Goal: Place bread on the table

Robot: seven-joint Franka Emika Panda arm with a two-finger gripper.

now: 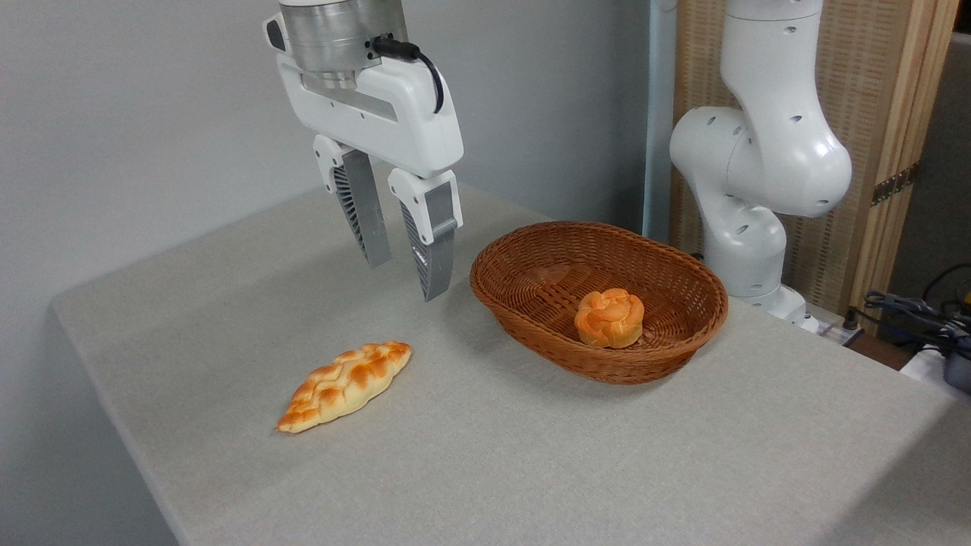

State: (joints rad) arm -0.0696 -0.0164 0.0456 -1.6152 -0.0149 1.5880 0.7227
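Observation:
The gripper grabs the rounded sides of the bread (pixel 609 318) next. Then the gripper puts the bread on the tabletop.
The bread (pixel 609 318), a small round orange-golden bun with a knotted top, lies inside the brown wicker basket (pixel 531 250), toward its front right. My gripper (pixel 406 280) hangs open above the light grey table (pixel 531 455), to the left of the basket and well apart from the bun. Nothing is between its ribbed grey fingers (pixel 434 250).
A longer braided loaf (pixel 345 384) lies on the table at the front left, below the gripper. The arm's white base (pixel 747 227) stands behind the basket at the right. Cables (pixel 918 315) lie off the table's far right edge.

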